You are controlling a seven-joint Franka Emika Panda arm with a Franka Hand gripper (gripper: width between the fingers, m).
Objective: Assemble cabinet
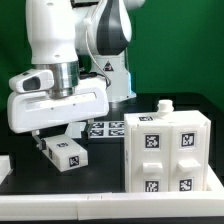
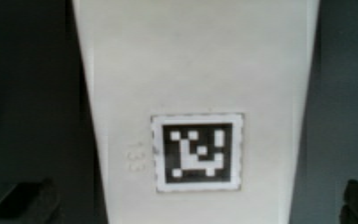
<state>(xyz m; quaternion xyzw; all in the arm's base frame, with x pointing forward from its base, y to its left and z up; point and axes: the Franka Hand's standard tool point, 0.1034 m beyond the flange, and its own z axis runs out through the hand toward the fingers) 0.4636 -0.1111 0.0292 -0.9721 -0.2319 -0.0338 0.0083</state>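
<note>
The robot's gripper will next grab the smaller white block (image 1: 62, 152) by its long sides and set it onto the cabinet's large white box (image 1: 166, 150).
The cabinet's large white box (image 1: 166, 150) stands at the exterior view's right, with marker tags on its front and a small white knob (image 1: 163, 104) on top. A smaller white tagged block (image 1: 62, 152) lies on the dark table at the left. My gripper (image 1: 56, 137) hangs just above it, open, one finger on each side. In the wrist view the block (image 2: 194, 90) fills the middle, with its tag (image 2: 199, 150) showing. The dark fingertips (image 2: 23, 200) sit at both sides, apart from it. The gripper (image 2: 190, 204) holds nothing.
The marker board (image 1: 104, 127) lies flat behind the block, near the arm's base. Another white object (image 1: 3, 166) shows at the far left edge. The table's pale front edge (image 1: 100, 207) runs across the bottom.
</note>
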